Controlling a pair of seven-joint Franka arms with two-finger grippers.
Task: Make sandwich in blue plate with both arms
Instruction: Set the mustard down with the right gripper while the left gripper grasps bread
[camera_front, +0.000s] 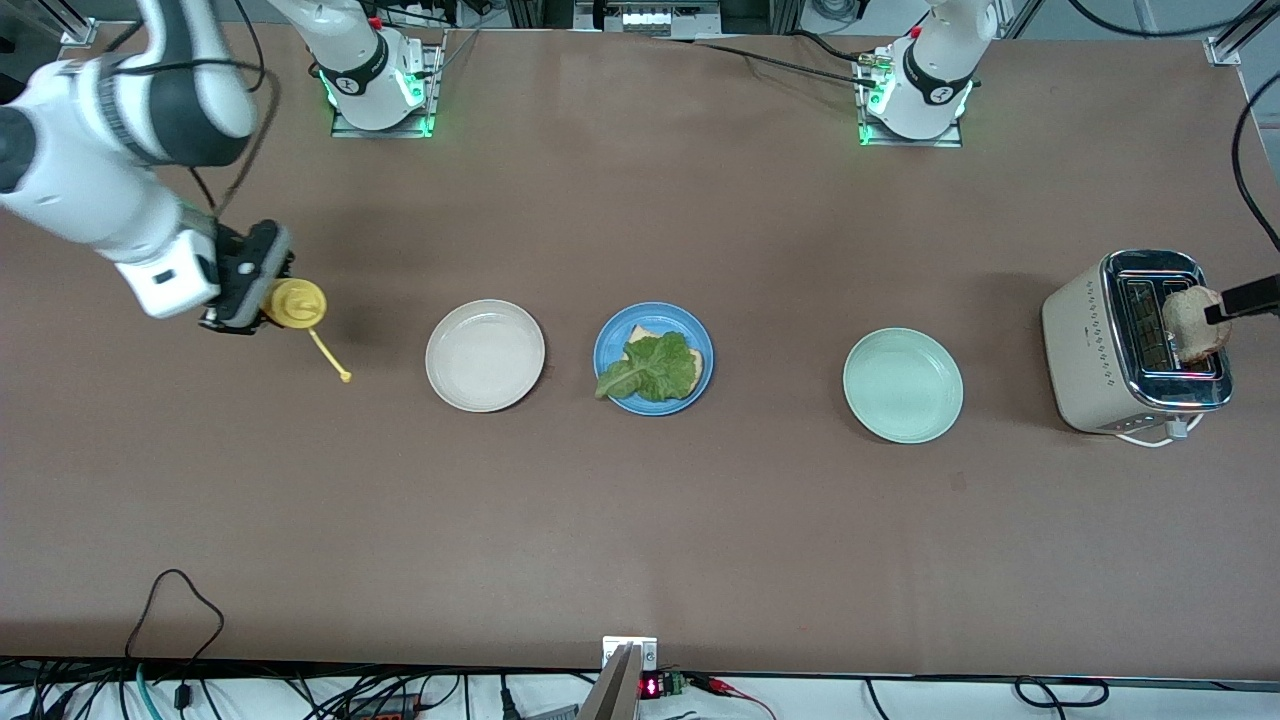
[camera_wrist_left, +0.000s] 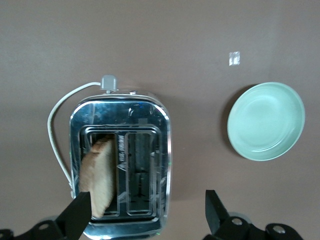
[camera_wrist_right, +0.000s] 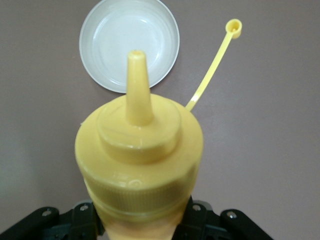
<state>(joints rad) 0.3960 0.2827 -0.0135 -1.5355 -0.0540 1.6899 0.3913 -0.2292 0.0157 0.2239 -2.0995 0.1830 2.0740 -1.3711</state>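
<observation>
My left gripper picks up the toast slice by its protruding crust edge (camera_front: 1189, 322) next, to top the lettuce on the blue plate (camera_front: 608, 346).
The blue plate (camera_front: 608, 346) sits mid-table with one toast slice (camera_front: 643, 331) on it and a green lettuce leaf (camera_front: 655, 368) on top. A second toast slice (camera_front: 1192, 322) (camera_wrist_left: 98, 176) stands up out of a slot of the toaster (camera_front: 1085, 340) (camera_wrist_left: 145, 112). My left gripper (camera_wrist_left: 146, 204) hovers open over the toaster, with one finger (camera_front: 1245, 298) right beside that slice and the other off the toaster's side. Over the table at the right arm's end, my right gripper (camera_front: 268, 304) (camera_wrist_right: 137, 222) is shut on a yellow squeeze bottle (camera_front: 295, 302) (camera_wrist_right: 139, 150).
A cream-white plate (camera_front: 485, 355) (camera_wrist_right: 130, 42) lies between the bottle and the blue plate. A mint-green plate (camera_front: 903, 385) (camera_wrist_left: 266, 121) lies between the blue plate and the toaster. The bottle's tethered cap (camera_front: 345, 377) (camera_wrist_right: 233, 27) hangs out. The toaster's cord (camera_wrist_left: 55, 145) loops beside it.
</observation>
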